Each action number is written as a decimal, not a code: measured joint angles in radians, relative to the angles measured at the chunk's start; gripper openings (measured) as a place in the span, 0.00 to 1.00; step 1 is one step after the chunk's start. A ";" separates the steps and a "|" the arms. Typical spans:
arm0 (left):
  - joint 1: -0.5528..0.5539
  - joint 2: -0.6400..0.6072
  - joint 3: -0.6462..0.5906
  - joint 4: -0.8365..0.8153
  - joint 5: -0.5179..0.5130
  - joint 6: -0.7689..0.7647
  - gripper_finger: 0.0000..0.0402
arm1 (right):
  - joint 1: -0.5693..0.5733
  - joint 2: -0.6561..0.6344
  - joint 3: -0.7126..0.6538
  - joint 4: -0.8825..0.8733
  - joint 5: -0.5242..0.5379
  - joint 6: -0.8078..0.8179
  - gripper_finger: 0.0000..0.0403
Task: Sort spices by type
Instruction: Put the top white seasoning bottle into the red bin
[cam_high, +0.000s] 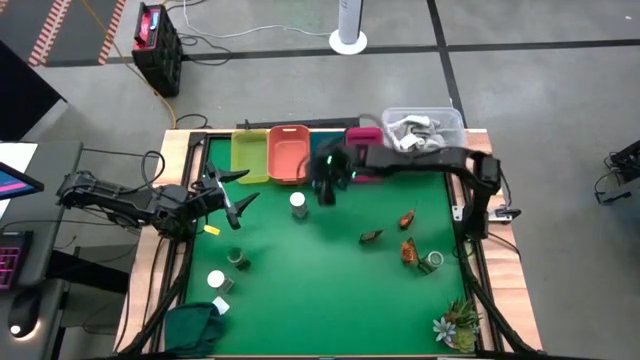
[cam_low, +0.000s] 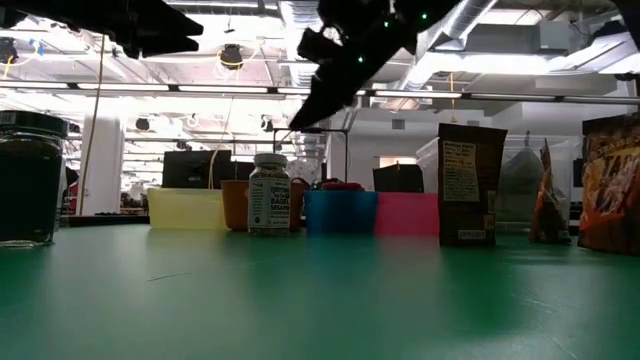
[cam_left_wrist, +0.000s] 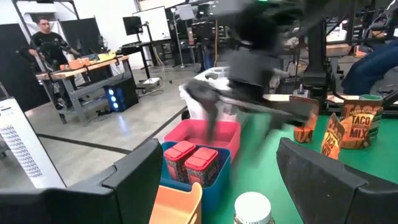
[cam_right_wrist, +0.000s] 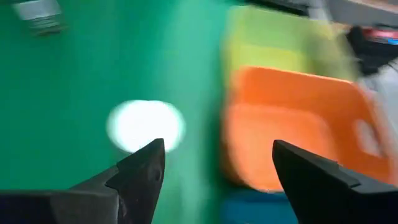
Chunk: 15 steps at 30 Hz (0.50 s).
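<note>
The white-capped jar is next for my right gripper, which will grab it by its body below the cap (cam_high: 298, 198) and then sort this spice into the pink bin (cam_high: 365, 137).
A white-capped round jar (cam_high: 298, 203) stands upright on the green mat just in front of the orange bin (cam_high: 288, 152). My right gripper (cam_high: 325, 190) hangs open above the mat beside this jar and touches nothing. Its wrist view shows the white cap (cam_right_wrist: 146, 124) just beyond the open right gripper (cam_right_wrist: 217, 144). My left gripper (cam_high: 238, 197) waits open at the mat's left side, and in its wrist view the left gripper (cam_left_wrist: 217, 149) points toward the bins. Two red-lidded containers (cam_left_wrist: 189, 160) stand in the blue bin (cam_left_wrist: 214, 180). Brown-orange pouches (cam_high: 405, 218) and dark green jars (cam_high: 240, 258) stand scattered on the mat.
Yellow-green (cam_high: 250, 155), orange, blue and pink (cam_high: 362, 140) bins line the far edge. The clear tub (cam_high: 420, 128) sits at the far right corner. A second white-capped jar (cam_high: 215, 280) and a green cloth (cam_high: 195, 325) lie near left, and the plant (cam_high: 458, 322) stands near right.
</note>
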 joint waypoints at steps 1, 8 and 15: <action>0.000 0.000 0.000 0.000 0.000 -0.004 0.75 | 0.021 0.013 -0.001 0.016 -0.007 0.014 0.80; -0.002 0.000 0.000 -0.008 0.005 -0.023 0.75 | 0.105 0.054 0.004 0.120 -0.006 0.087 0.80; -0.002 -0.001 0.000 -0.009 0.005 -0.023 0.75 | 0.107 0.134 0.004 0.199 -0.012 0.141 0.80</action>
